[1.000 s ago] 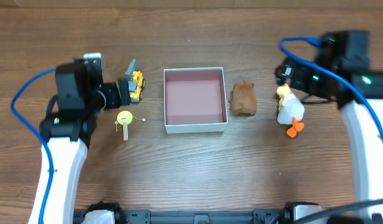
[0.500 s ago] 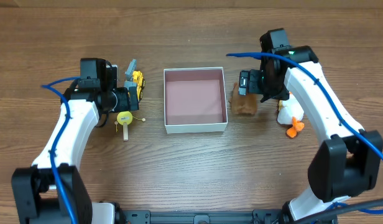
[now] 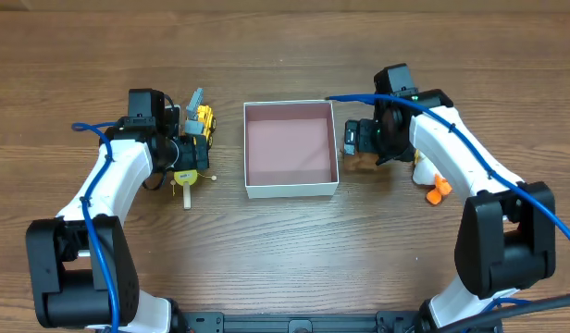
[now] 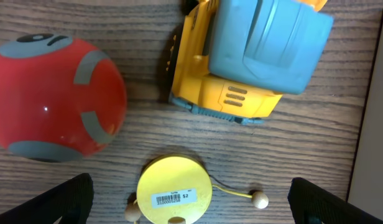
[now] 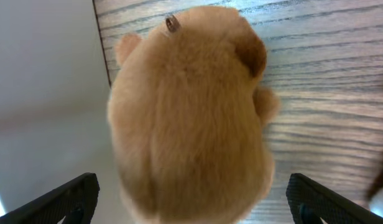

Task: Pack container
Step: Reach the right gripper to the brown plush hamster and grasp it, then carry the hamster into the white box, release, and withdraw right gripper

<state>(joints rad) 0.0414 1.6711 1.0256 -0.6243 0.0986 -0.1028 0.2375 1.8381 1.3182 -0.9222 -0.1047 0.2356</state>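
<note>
It isn't time for my right gripper to close on the hamster yet: its fingers are above the sides of the hamster (image 3: 362,162) (image 5: 191,124) and would miss the hamster now, so it should first lower them.
The container (image 3: 291,186), a white-walled box with a pink inside, sits mid-table and holds nothing. My left gripper (image 3: 185,153) is open over a yellow disc toy (image 4: 174,196) with a string and wooden beads. A yellow and blue toy truck (image 4: 241,62) and a red ball (image 4: 51,99) lie just beyond it. My right gripper (image 3: 359,141) is open, its fingers on either side of a brown plush hamster (image 5: 191,124) that lies on the table beside the container's right wall (image 5: 48,93).
A white duck toy with orange feet (image 3: 431,176) lies right of the hamster, partly under my right arm. The yellow truck (image 3: 203,125) stands left of the container.
Both arms lowered, and the right one swung inward. The left gripper came down over the yellow disc; the right gripper came over the hamster. No toy has moved.
</note>
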